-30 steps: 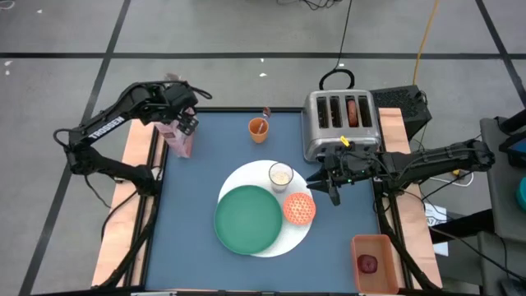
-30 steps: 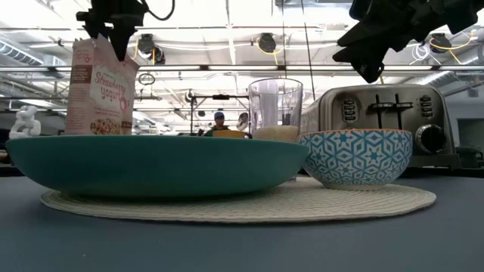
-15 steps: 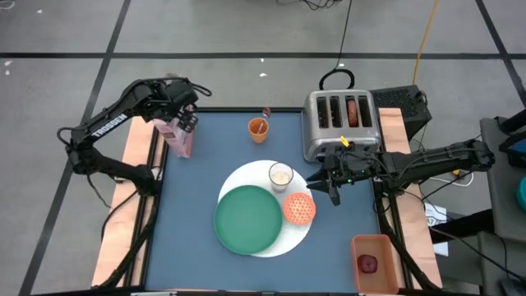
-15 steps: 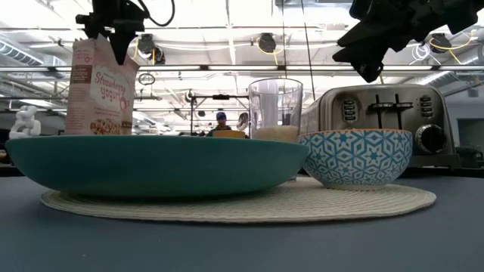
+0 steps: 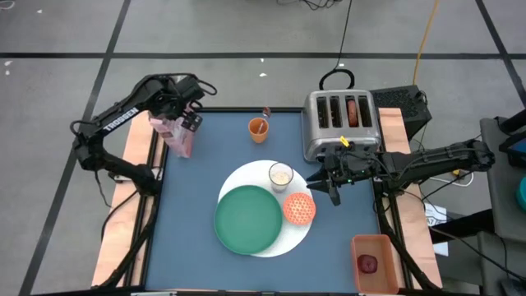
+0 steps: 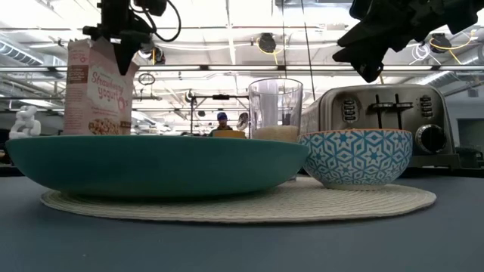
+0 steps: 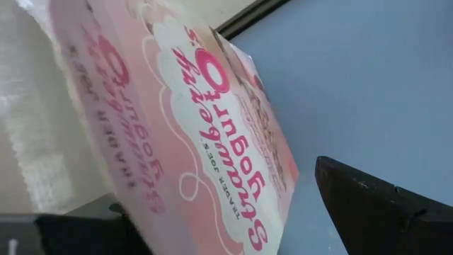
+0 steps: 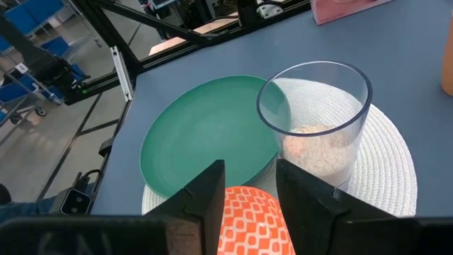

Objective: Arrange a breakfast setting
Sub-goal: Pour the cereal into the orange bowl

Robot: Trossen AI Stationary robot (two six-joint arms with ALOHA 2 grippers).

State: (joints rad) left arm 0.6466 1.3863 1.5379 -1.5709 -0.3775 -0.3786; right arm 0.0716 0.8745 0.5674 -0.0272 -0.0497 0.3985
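Note:
I should close my left gripper on the cereal box now. The box's printed side (image 7: 191, 184) is between my fingers and covers the finger inside the box's opening (image 7: 53, 152), so my gripper would catch the box.
A white round mat (image 5: 271, 185) lies mid-table and carries a green plate (image 5: 246, 219), a glass (image 5: 281, 174) with pale cereal in its bottom, and an orange patterned bowl (image 5: 299, 209). My right gripper (image 8: 249, 173) hangs open above the bowl's far-right rim, well clear of it (image 6: 368, 72). A brown bagel (image 5: 353, 111) sticks out of a toaster slot. A dark red fruit (image 5: 367, 263) lies in a pink tray. My left gripper (image 5: 182, 122) is open over the top of the upright pink cereal box (image 7: 191, 142), one finger inside the open box and the other outside its printed face. My left gripper comes at the cereal box's top from above, slanting down, and its fingers straddle only the box's printed front wall. One finger (image 7: 375, 205) stands clear of the printed face. The other finger (image 7: 64, 234) lies inside the open box, behind the printed face, and I cannot tell whether it touches.
A silver four-slot toaster (image 5: 341, 123) stands at the far right. An orange cup (image 5: 258, 129) with a utensil in it stands near the far edge. The pink tray (image 5: 374, 261) sits in the table's near right corner. Bare blue tabletop (image 5: 189, 214) lies left of the mat.
My left gripper has swung a little toward the table's far edge and sunk slightly over the cereal box's top, staying open. My right gripper has kept still.

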